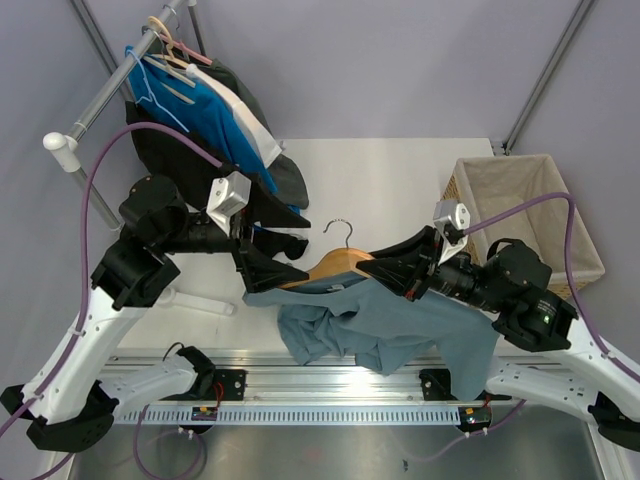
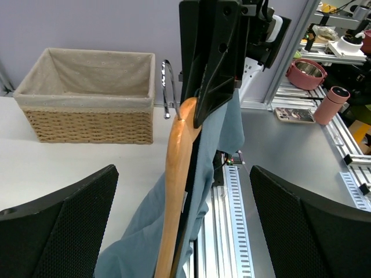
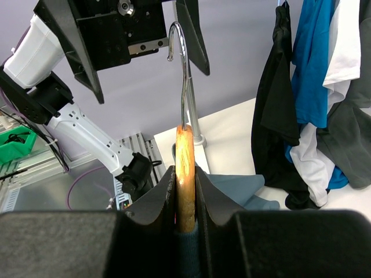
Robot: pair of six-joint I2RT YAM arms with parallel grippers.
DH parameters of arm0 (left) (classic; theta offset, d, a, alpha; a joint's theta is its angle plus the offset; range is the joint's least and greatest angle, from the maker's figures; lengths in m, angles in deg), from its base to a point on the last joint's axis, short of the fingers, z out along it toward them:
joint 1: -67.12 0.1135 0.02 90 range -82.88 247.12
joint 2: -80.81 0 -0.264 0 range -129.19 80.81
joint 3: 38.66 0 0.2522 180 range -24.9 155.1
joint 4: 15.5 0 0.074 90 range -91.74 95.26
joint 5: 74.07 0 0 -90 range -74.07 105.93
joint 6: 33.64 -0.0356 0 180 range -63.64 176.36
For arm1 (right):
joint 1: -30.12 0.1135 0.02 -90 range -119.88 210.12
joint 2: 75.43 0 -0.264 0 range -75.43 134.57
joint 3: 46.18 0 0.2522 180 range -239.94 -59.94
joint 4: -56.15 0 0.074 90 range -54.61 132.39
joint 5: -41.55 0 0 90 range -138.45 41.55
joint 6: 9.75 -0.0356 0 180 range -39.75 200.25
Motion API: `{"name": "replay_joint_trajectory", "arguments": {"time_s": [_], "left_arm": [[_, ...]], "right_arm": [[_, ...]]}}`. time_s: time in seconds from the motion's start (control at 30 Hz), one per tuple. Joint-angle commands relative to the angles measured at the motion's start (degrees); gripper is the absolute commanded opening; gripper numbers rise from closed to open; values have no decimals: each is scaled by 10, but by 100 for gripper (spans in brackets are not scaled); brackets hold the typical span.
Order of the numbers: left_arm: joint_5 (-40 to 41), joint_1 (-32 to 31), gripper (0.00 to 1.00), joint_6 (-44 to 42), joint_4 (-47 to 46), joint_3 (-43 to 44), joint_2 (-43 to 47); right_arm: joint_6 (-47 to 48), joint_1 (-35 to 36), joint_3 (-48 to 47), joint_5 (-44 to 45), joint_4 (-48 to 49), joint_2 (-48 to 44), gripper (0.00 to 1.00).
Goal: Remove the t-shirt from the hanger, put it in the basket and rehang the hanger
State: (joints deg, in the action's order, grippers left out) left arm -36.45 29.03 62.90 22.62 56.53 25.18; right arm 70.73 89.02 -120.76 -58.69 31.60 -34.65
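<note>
I need to grab the hanger's bare wood beside the metal hook with my left gripper next, so my right gripper, which is shut on the hanger now, can let go without dropping it.
A wooden hanger (image 1: 335,266) with a metal hook (image 1: 342,231) is held above the table's near edge. A grey-blue t-shirt (image 1: 385,330) hangs off it, bunched down toward the rail. My right gripper (image 1: 400,272) is shut on the hanger's right arm; in the right wrist view the fingers (image 3: 215,200) clamp the wood (image 3: 185,174) with shirt cloth below. My left gripper (image 1: 270,252) is open at the hanger's left end. In the left wrist view the hanger (image 2: 177,191) and the t-shirt (image 2: 145,231) run between its spread fingers (image 2: 64,226), touching neither.
A wicker basket (image 1: 520,215) with a cloth liner stands at the right of the table. A clothes rail (image 1: 105,90) at the back left carries several hung garments (image 1: 215,130). A metal rail (image 1: 330,385) runs along the near edge.
</note>
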Motion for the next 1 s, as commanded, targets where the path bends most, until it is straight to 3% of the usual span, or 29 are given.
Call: {"name": "replay_joint_trajectory", "arguments": {"time_s": [0.0, 0.23, 0.57, 0.97], "left_arm": [[-33, -2, 98, 11, -11, -8, 3], [-33, -15, 98, -2, -11, -24, -8], [-40, -30, 90, -13, -12, -22, -36], [1, -41, 58, 0, -12, -32, -71]], "right_arm": [[-12, 2, -16, 1, 67, 8, 0], [-16, 2, -33, -4, 89, 49, 0], [-23, 2, -68, -12, 103, 95, 0], [-23, 2, -80, -18, 115, 96, 0]]}}
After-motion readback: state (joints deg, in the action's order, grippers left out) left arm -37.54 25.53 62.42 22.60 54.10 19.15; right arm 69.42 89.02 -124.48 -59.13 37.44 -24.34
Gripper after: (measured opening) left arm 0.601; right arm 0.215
